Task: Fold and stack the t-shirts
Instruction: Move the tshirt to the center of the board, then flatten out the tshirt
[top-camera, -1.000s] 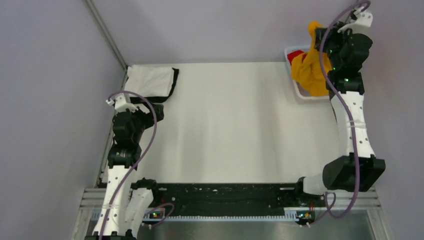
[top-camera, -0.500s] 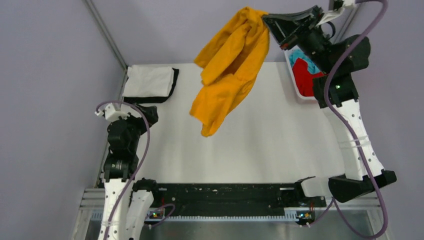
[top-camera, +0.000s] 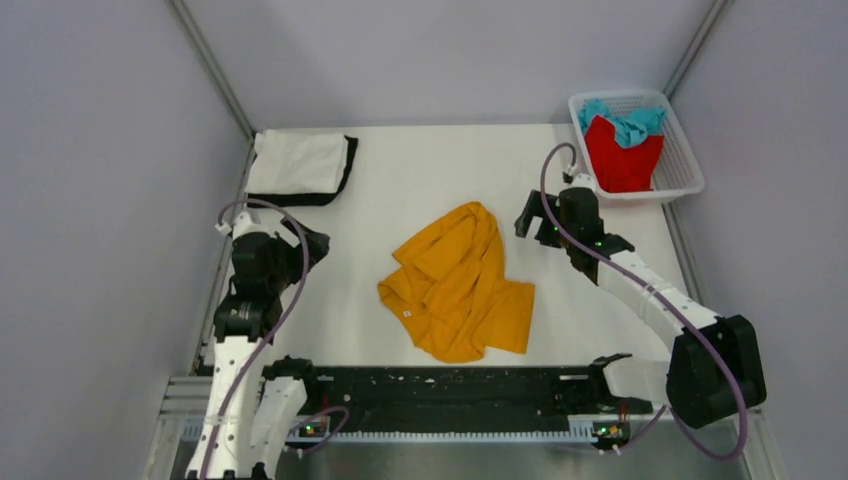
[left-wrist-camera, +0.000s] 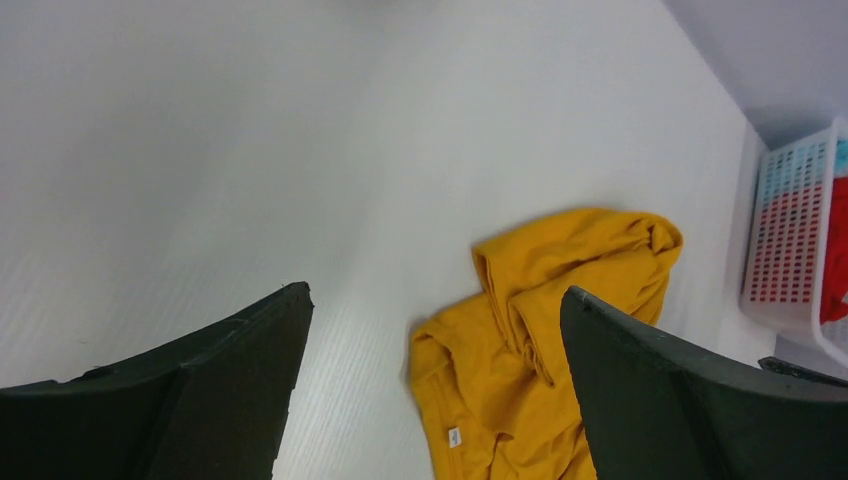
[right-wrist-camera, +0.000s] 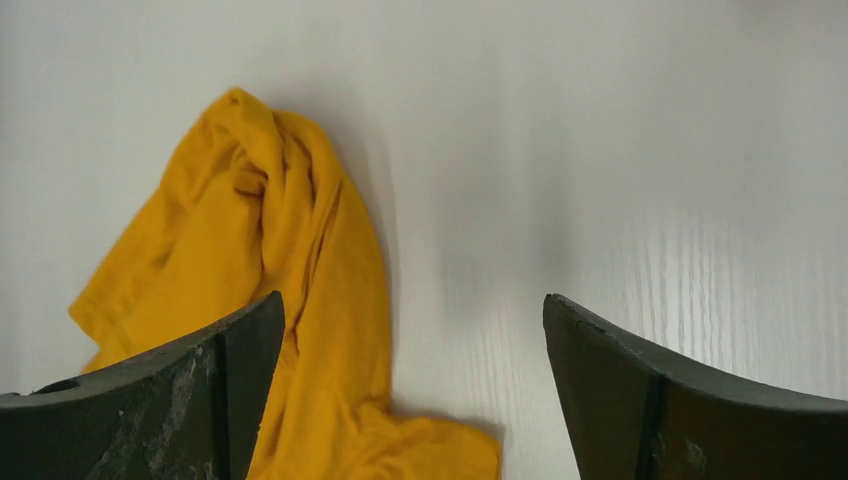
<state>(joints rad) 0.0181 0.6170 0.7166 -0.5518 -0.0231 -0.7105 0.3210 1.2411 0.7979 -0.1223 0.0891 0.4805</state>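
Observation:
My left gripper should grab the crumpled orange-yellow t-shirt by its back fold next, the one facing the white t-shirt. Then the t-shirt can be stretched open for folding.
An orange-yellow t-shirt (top-camera: 455, 285) lies crumpled in the middle of the table, free of both grippers. My right gripper (top-camera: 531, 215) hovers open just to its right, and the wrist view has the shirt (right-wrist-camera: 250, 220) beyond the left finger, with part of it and some bare table between the jaws (right-wrist-camera: 411, 298). My left gripper (top-camera: 312, 243) is open at the table's left side, facing the shirt (left-wrist-camera: 580, 260) from a distance (left-wrist-camera: 435, 292). A folded white t-shirt (top-camera: 298, 162) rests on a black t-shirt (top-camera: 347, 170) at the back left. Red (top-camera: 622, 157) and teal (top-camera: 625, 122) t-shirts sit in the basket.
The white mesh basket (top-camera: 684, 160) stands at the back right corner, also seen in the left wrist view (left-wrist-camera: 790, 240). Grey walls close in the table on the left, back and right. A black rail runs along the near edge (top-camera: 450, 385).
The right arm swung the orange-yellow shirt out of the basket and over the table, then let it go. The shirt now lies on the table and the right gripper has opened and dropped low.

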